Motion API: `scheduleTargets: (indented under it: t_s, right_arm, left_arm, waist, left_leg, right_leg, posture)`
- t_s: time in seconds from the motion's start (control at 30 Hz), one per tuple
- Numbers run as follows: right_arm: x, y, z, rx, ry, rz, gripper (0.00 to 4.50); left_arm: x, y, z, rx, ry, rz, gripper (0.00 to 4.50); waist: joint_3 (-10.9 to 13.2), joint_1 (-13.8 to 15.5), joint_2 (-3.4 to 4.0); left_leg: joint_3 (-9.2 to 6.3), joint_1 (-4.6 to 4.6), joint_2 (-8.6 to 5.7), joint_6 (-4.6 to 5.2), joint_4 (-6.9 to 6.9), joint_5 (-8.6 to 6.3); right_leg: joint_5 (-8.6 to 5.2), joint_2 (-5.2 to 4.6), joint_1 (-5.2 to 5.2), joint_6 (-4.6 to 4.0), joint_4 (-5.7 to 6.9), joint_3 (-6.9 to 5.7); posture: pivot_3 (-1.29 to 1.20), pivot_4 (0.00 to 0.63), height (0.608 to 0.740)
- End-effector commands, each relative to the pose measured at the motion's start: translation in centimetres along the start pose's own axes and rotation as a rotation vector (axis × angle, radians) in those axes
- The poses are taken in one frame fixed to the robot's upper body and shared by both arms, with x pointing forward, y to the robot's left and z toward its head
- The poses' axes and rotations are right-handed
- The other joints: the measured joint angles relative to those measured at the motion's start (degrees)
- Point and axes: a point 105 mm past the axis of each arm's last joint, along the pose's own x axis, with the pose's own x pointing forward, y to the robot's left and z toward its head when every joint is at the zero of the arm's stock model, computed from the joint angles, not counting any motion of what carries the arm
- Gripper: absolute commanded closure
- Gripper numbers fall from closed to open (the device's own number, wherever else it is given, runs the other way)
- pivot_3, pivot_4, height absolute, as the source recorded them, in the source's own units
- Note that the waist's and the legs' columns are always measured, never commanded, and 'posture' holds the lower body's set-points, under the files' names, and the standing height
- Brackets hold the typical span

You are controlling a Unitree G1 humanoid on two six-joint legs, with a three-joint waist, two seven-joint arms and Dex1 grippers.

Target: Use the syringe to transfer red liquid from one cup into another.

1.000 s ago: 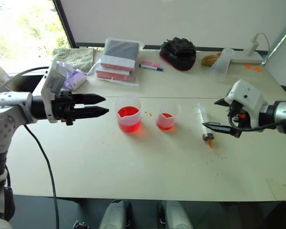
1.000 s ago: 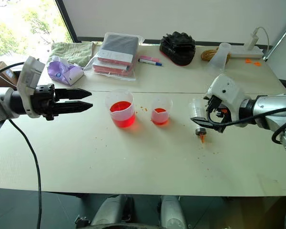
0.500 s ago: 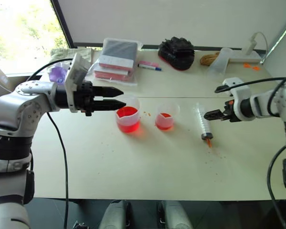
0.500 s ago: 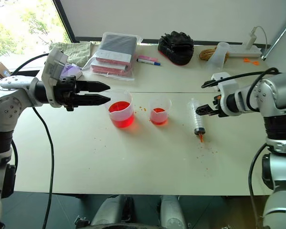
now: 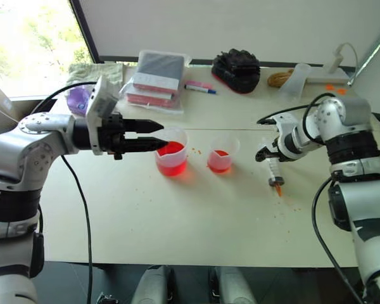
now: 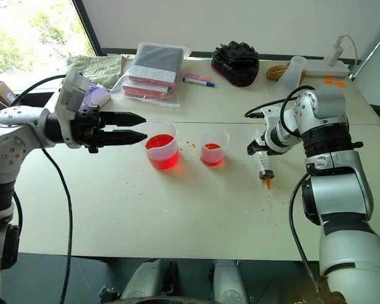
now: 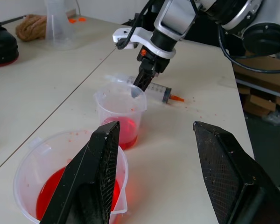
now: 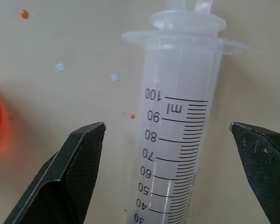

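Observation:
The syringe widens into a wide rim (image 8: 184, 41) at its plunger end, so my right gripper will next grab the syringe by its straight body (image 8: 172, 149).
The syringe (image 5: 273, 170) lies flat on the table, right of both cups, with its orange tip toward the front edge. My right gripper (image 8: 167, 126) points down over its plunger end, open, one finger on each side of the barrel (image 6: 263, 163). The larger cup (image 5: 171, 152) holds red liquid (image 5: 171, 158). The smaller cup (image 5: 221, 154) just right of it holds a shallow red layer. My left gripper (image 5: 161, 135) hovers level and open, fingertips at the larger cup's left rim (image 7: 37, 158), nothing between them.
Along the back edge lie a green towel (image 5: 98, 75), bagged packets (image 5: 155, 76), a blue-and-pink marker (image 5: 199, 87), a black bundle (image 5: 235, 68), a coil of rope (image 5: 280, 77), a clear beaker (image 5: 294, 81) and a white power strip (image 5: 326, 75). Orange specks dot the table.
My right gripper has swung from level to pointing down and sunk over the syringe's plunger end. The left gripper has slid right to the larger cup's rim.

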Motion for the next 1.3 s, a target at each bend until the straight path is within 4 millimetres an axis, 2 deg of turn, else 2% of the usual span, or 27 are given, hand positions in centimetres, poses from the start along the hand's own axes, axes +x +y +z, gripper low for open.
scheduleTargets:
  t_s: [0.03, 0.17, 0.2, 0.27, 0.4, 0.43, 0.57, 0.63, 0.7, 0.9, 0.97, 1.0, 1.1, 1.2, 1.3]
  right_arm:
    - [-1.0, -0.1, 1.0, -0.012, -0.021, -0.036, 0.08]
    - [-0.7, 0.6, 1.1, -0.025, -0.013, -0.027, 0.08]
    - [-0.7, 0.8, 1.1, -0.028, -0.012, -0.026, 0.31]
    - [-0.5, 1.0, 1.1, -0.026, -0.008, -0.022, 0.95]
    - [-0.2, 1.5, 1.0, -0.027, 0.001, -0.001, 3.08]
    - [-0.1, 1.6, 1.0, -0.027, 0.004, 0.004, 3.22]
    - [0.0, 1.7, 1.0, -0.03, -0.001, 0.003, 3.22]
    - [-1.0, 0.9, 2.1, -0.031, -0.083, -0.039, 3.22]
    - [-2.8, 0.2, 4.5, -0.069, -0.271, -0.105, 3.22]
    - [-8.7, 3.8, 8.2, -0.217, -0.692, 0.011, 3.22]
    - [-11.1, 4.7, 9.2, -0.256, -0.87, 0.024, 3.22]
    - [-13.0, 5.3, 9.9, -0.283, -1.012, 0.018, 3.22]
    - [-16.5, 7.2, 10.2, -0.323, -1.268, 0.103, 3.22]
    - [-20.4, 10.9, 9.3, -0.345, -1.44, 0.417, 3.22]
    - [-22.1, 13.3, 8.3, -0.361, -1.508, 0.632, 3.22]
  left_arm:
    - [-1.1, -0.8, 0.3, 0.087, 0.051, 0.009, 1.89]
    - [-1.4, -0.7, 0.0, 0.104, 0.071, 0.022, 1.89]
    - [-1.5, -0.6, 0.2, 0.105, 0.063, 0.028, 1.89]
    - [-1.5, -0.5, 0.3, 0.106, 0.055, 0.036, 1.89]
    - [-1.6, -0.5, 0.4, 0.109, 0.053, 0.047, 1.89]
    - [-1.7, -0.4, 0.5, 0.108, 0.05, 0.051, 1.89]
    - [-2.0, 0.2, 1.1, 0.097, 0.02, 0.08, 1.89]
    - [-2.2, 0.6, 2.0, 0.086, -0.019, 0.097, 1.89]
    - [-2.4, 1.1, 2.8, 0.091, -0.052, 0.116, 1.89]
    - [-2.7, 2.7, 3.5, 0.127, -0.06, 0.156, 1.89]
    - [-2.8, 3.1, 3.9, 0.134, -0.076, 0.165, 1.89]
    - [-2.9, 3.3, 4.2, 0.136, -0.084, 0.166, 1.89]
    - [-3.0, 3.5, 4.7, 0.14, -0.098, 0.165, 1.89]
    - [-3.0, 3.5, 4.8, 0.152, -0.082, 0.168, 1.89]
    - [-3.5, 3.6, 4.8, 0.15, -0.066, 0.181, 1.89]
  waist:
    - [0.0, -0.1, 0.0]
    - [0.0, -0.1, 0.01]
    - [0.0, -0.2, 0.01]
    - [0.0, -0.1, 0.01]
    - [0.0, 0.0, 0.01]
    - [0.0, 0.0, 0.01]
    - [0.0, -0.1, 0.01]
    - [0.0, -0.1, 0.01]
    - [0.0, 0.0, 0.02]
    - [0.0, -0.2, 0.04]
    - [0.0, -0.1, 0.04]
    - [0.0, 0.0, 0.03]
    - [0.0, 0.0, 0.03]
    - [0.0, -0.1, 0.03]
    - [0.0, -0.2, 0.03]
  left_leg:
    - [0.0, 0.01, 0.0, 0.0, 0.0, 0.0]
    - [0.0, 0.02, 0.01, 0.0, -0.02, 0.0]
    - [0.0, 0.02, 0.01, 0.0, -0.02, 0.0]
    - [0.0, 0.02, 0.01, 0.0, -0.01, 0.0]
    - [0.0, 0.01, 0.01, 0.0, -0.01, 0.0]
    - [0.0, 0.01, 0.01, 0.0, -0.01, 0.0]
    - [-0.01, 0.02, 0.01, 0.0, -0.01, 0.0]
    - [-0.01, 0.02, 0.01, 0.0, -0.01, 0.0]
    - [-0.01, 0.01, 0.01, 0.0, -0.01, 0.0]
    - [0.0, -0.02, 0.06, 0.0, -0.05, 0.0]
    - [-0.02, -0.03, 0.08, -0.01, -0.04, 0.0]
    - [-0.01, -0.03, 0.08, -0.01, -0.04, 0.0]
    - [0.0, -0.03, 0.07, -0.01, -0.03, 0.0]
    - [0.0, -0.04, 0.08, -0.01, -0.03, 0.0]
    - [-0.01, -0.03, 0.16, -0.02, -0.04, 0.01]
  right_leg:
    - [0.0, 0.01, 0.0, 0.0, 0.0, 0.0]
    - [0.0, 0.03, -0.01, 0.0, 0.01, 0.0]
    - [0.0, 0.04, -0.01, 0.0, 0.01, 0.0]
    - [0.0, 0.04, -0.01, 0.0, 0.01, 0.0]
    - [0.0, 0.03, 0.0, 0.0, 0.0, -0.01]
    - [0.0, 0.03, 0.01, 0.0, 0.0, -0.01]
    - [0.0, 0.03, 0.01, 0.0, 0.0, -0.01]
    - [0.0, 0.03, 0.01, 0.0, 0.01, -0.01]
    - [0.0, 0.03, -0.01, 0.0, 0.01, -0.01]
    - [0.0, 0.15, -0.1, 0.01, 0.02, 0.01]
    - [0.0, 0.28, -0.09, 0.01, 0.01, 0.01]
    - [0.0, 0.28, -0.09, 0.01, 0.02, 0.03]
    - [0.01, 0.28, -0.09, 0.01, 0.01, 0.05]
    - [0.01, 0.29, -0.1, 0.01, 0.04, 0.05]
    - [0.01, 0.35, -0.1, 0.01, 0.13, 0.05]
  posture:
    - [0.0, 0.15, 0.74]
    - [0.0, 0.15, 0.74]
    - [0.0, 0.15, 0.74]
    - [0.0, 0.15, 0.74]
    - [0.0, 0.15, 0.74]
    - [0.0, 0.15, 0.74]
    - [0.0, 0.15, 0.74]
    - [0.0, 0.15, 0.74]
    - [0.0, 0.15, 0.74]
    - [0.0, 0.15, 0.74]
    - [0.0, 0.15, 0.74]
    - [0.0, 0.15, 0.74]
    - [0.0, 0.15, 0.74]
    - [0.0, 0.15, 0.74]
    - [0.0, 0.15, 0.74]
